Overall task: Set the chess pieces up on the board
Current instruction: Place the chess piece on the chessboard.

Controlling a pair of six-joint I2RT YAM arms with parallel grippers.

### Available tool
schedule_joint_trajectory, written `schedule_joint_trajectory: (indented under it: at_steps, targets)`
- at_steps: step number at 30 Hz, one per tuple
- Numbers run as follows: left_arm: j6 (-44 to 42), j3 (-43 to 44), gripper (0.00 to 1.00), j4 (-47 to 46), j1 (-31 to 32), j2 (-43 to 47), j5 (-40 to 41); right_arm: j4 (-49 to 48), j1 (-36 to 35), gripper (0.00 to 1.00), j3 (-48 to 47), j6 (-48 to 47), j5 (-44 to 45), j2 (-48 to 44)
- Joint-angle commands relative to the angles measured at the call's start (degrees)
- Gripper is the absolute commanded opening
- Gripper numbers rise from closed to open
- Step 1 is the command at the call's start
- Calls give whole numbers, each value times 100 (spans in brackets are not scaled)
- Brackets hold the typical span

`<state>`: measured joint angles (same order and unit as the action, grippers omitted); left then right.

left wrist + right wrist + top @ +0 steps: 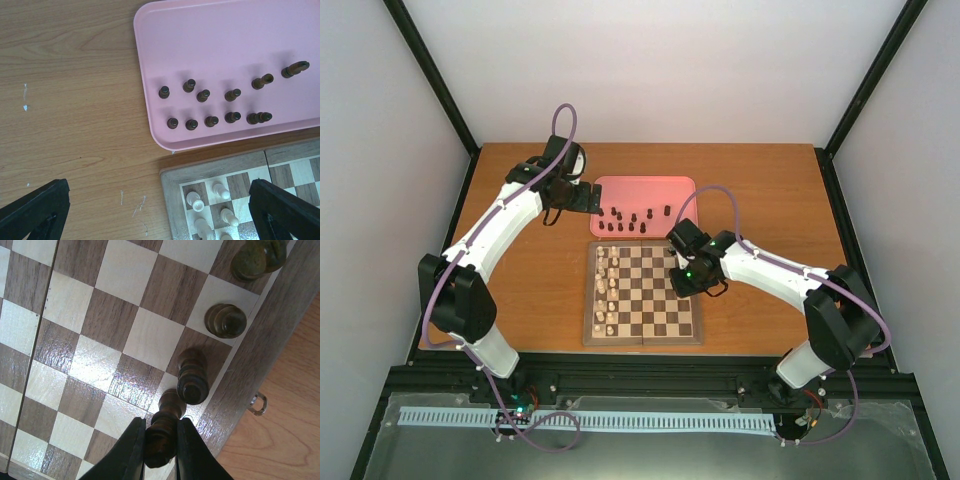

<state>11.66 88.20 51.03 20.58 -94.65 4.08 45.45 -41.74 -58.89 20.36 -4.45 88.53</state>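
Note:
My right gripper opens now to release the dark piece, since it stands nearly upright, its base within a square beside the nearest piece.
The wooden board (pixel 642 335) lies at the table's middle, with cream pieces along its left side. Several dark chess pieces (pixel 634 220) stand on the pink tray (pixel 645 190); they also show in the left wrist view (pixel 211 121). My right gripper (pixel 161 440) is shut on a dark piece (pixel 165 432), its base on a square by the board's right edge (pixel 250 355). Three more dark pieces stand along that edge, the nearest (pixel 192 375) just beside it. My left gripper (pixel 582 198) is open and empty, above the tray's left edge and the board's corner (pixel 172 177).
The pink tray (pixel 225 30) lies just behind the board, nearly touching it. Cream pieces (pixel 196 200) fill the board's left columns. A small metal latch (pixel 257 404) sticks out of the board's right side. Bare wooden table (pixel 535 290) lies to the left.

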Motion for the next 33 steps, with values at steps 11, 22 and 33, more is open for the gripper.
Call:
schedule_joint_trajectory:
  at_steps: [11, 22, 33]
  targets:
    - [-80, 41, 100, -28, 43, 12, 7, 219, -36, 21, 64, -25, 118, -7]
    - [-85, 65, 100, -22, 42, 17, 14, 334, -37, 42, -39, -105, 138, -102]
    - [-95, 114, 100, 9, 41, 47, 48, 1288, -36, 83, -1183, -409, 478, -426]
